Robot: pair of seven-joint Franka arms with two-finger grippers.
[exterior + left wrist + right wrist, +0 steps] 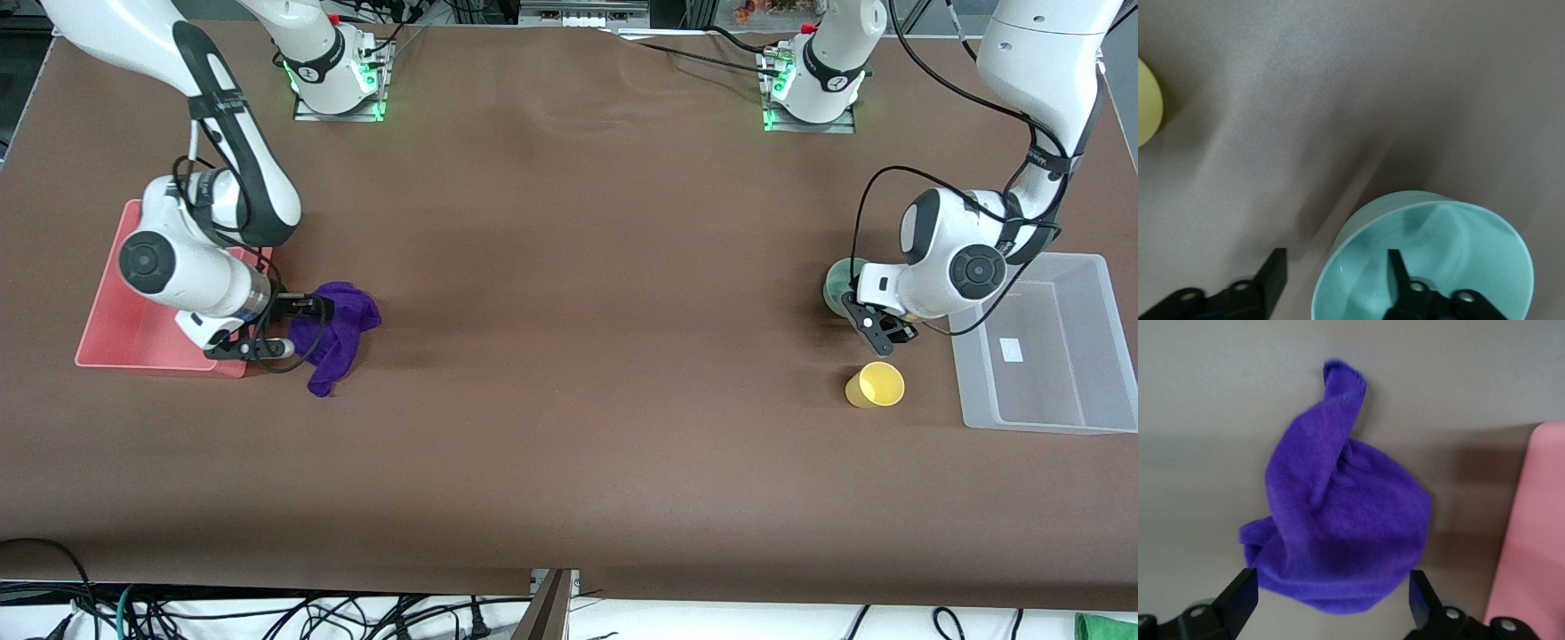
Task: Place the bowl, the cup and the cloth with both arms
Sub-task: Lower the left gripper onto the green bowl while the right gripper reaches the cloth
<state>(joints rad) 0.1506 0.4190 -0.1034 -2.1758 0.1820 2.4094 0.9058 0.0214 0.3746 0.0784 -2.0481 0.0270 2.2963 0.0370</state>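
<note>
I should grab the purple cloth next with my right gripper by the part (304,332) between its fingers. Then the cloth can go in the pink tray (149,331).
The purple cloth (336,331) lies rumpled on the table beside the pink tray. My right gripper (298,327) is low over the cloth's tray-side edge, open, with a finger on either side of the cloth (1345,520). The mint-green bowl (838,283) stands toward the left arm's end, partly hidden by that arm's hand. My left gripper (869,322) is open and straddles the bowl's rim: one finger (1399,267) is inside the bowl (1451,247), the other outside. The yellow cup (876,385) stands upright nearer the front camera than the bowl; its edge shows in the left wrist view (1146,100).
A pink tray (116,333) sits at the right arm's end of the table, its edge in the right wrist view (1531,540). A clear plastic bin (1080,418) stands at the left arm's end, beside the cup and bowl.
</note>
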